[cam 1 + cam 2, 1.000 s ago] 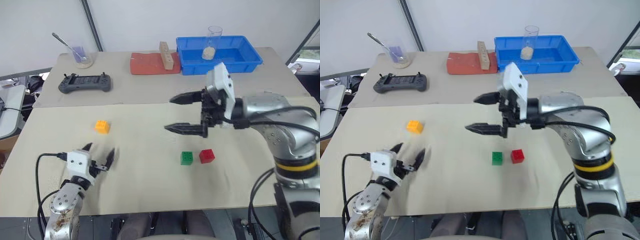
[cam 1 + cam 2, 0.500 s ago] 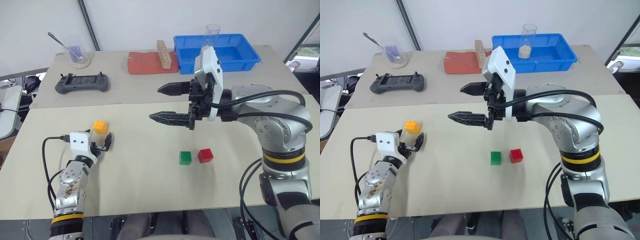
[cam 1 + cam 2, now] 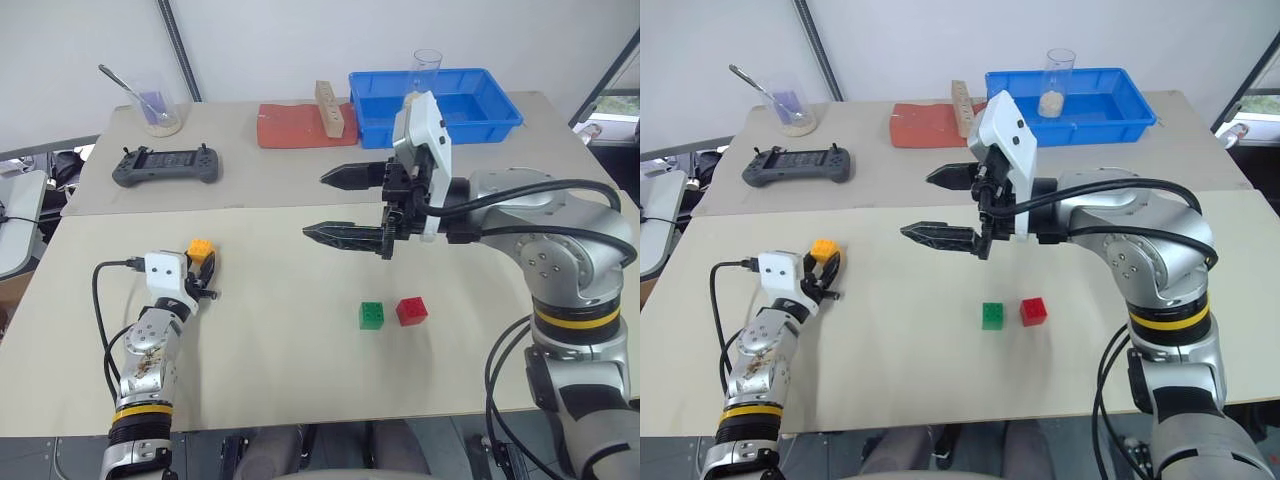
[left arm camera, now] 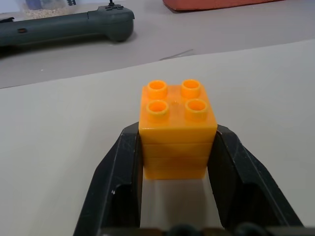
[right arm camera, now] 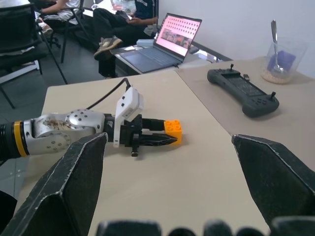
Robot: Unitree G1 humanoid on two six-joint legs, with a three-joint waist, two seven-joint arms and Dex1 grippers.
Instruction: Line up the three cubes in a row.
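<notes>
The orange-yellow cube [image 3: 201, 249] is still far short of the spot beside the green cube [image 3: 371, 315]. My left gripper should move it about 17 cm toward the green cube, to that spot, before letting go.
An orange-yellow cube [image 3: 201, 249] sits on the beige table at the left, and my left gripper [image 4: 176, 132] is shut on it, one black finger pressed against each side. The right wrist view shows the same grip on the orange-yellow cube [image 5: 173, 131]. A green cube [image 3: 371, 315] and a red cube [image 3: 411, 310] stand side by side, with a clear gap between them, near the table's middle. My right gripper [image 3: 335, 206] hovers open above the table behind these two, pointing left, with nothing between its fingers.
On the far table lie a dark game controller [image 3: 167, 165], a glass with a spoon [image 3: 155, 105], a red-orange mat [image 3: 295, 127] bearing a wooden block [image 3: 330, 108], and a blue bin [image 3: 440, 126] with a glass [image 3: 427, 70]. Beyond the table's left end are a laptop [image 5: 177, 37] and seated people.
My left gripper has moved forward to the orange-yellow cube and shut on it. The right gripper has moved a little left and back, open.
</notes>
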